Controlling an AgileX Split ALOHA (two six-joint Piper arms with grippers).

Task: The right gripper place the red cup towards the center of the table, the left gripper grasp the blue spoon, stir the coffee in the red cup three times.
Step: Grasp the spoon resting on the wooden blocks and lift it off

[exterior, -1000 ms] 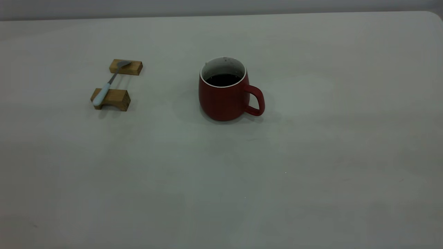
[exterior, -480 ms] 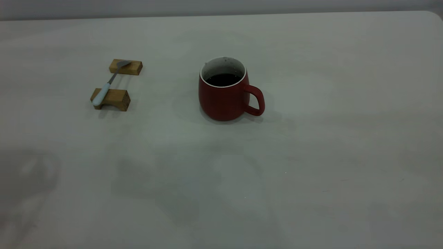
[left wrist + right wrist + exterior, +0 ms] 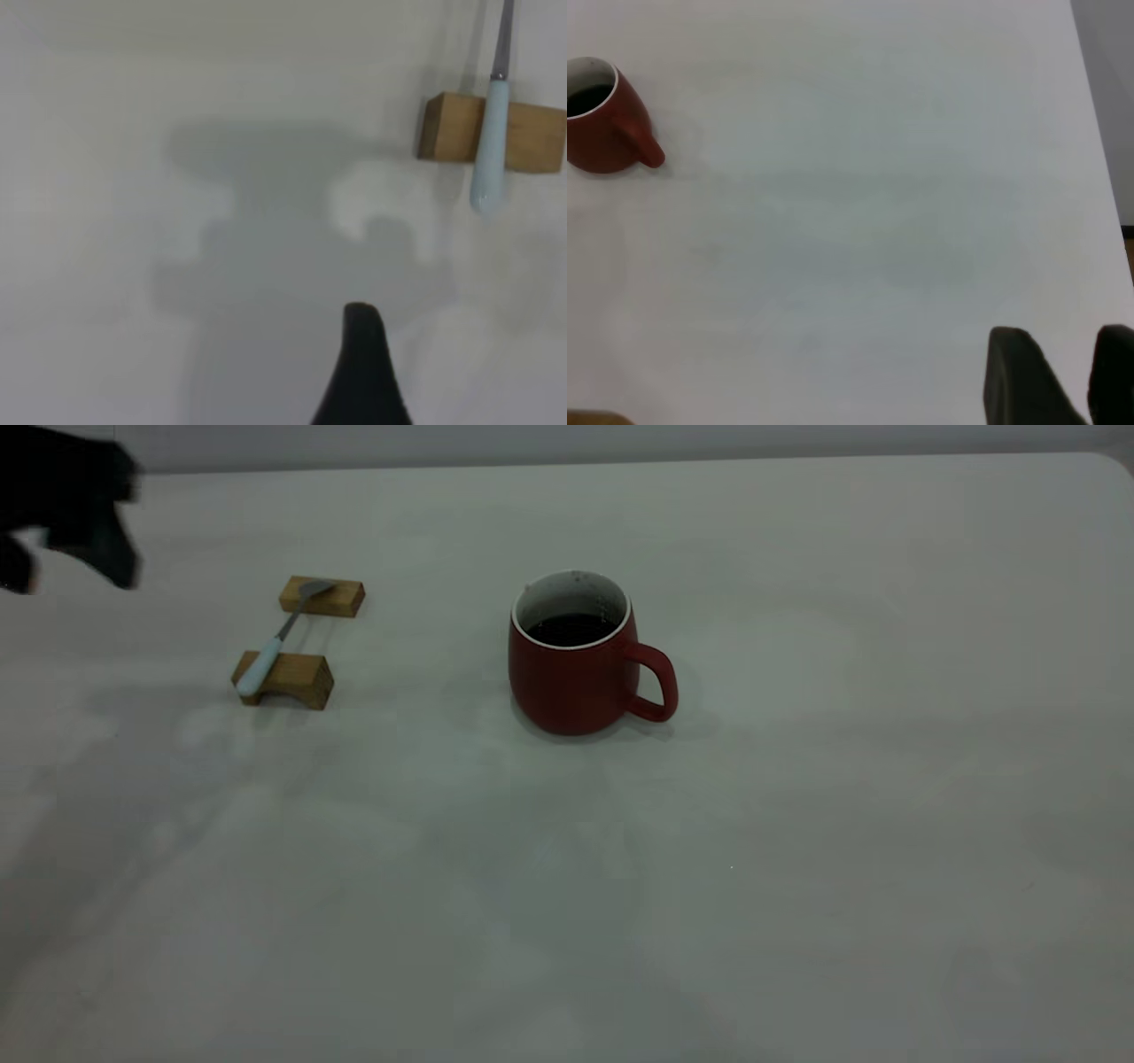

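Observation:
The left gripper next needs to take the blue spoon by its handle (image 3: 259, 665) so that it can stir the coffee in the red cup (image 3: 571, 677).
The red cup (image 3: 571, 677) stands upright near the middle of the table (image 3: 797, 824), handle to the right, with dark coffee (image 3: 571, 629) inside. The blue spoon (image 3: 266, 654) lies bridged across two wooden blocks to the cup's left. My left gripper (image 3: 71, 574) hovers at the far left edge, up and left of the spoon, open and holding nothing. In the left wrist view one finger (image 3: 363, 372) shows, well short of the spoon (image 3: 490, 150). My right gripper (image 3: 1063, 336) is only partly open, far from the cup (image 3: 602, 133), and out of the exterior view.
The two brown wooden blocks (image 3: 323, 598) (image 3: 288, 679) carry the spoon's bowl and handle. The near block (image 3: 452, 128) also shows in the left wrist view. The table's right edge (image 3: 1099, 177) runs close to my right gripper.
My left gripper has come into the exterior view at the top left, and its shadow has swept across the table. The cup and spoon have not moved.

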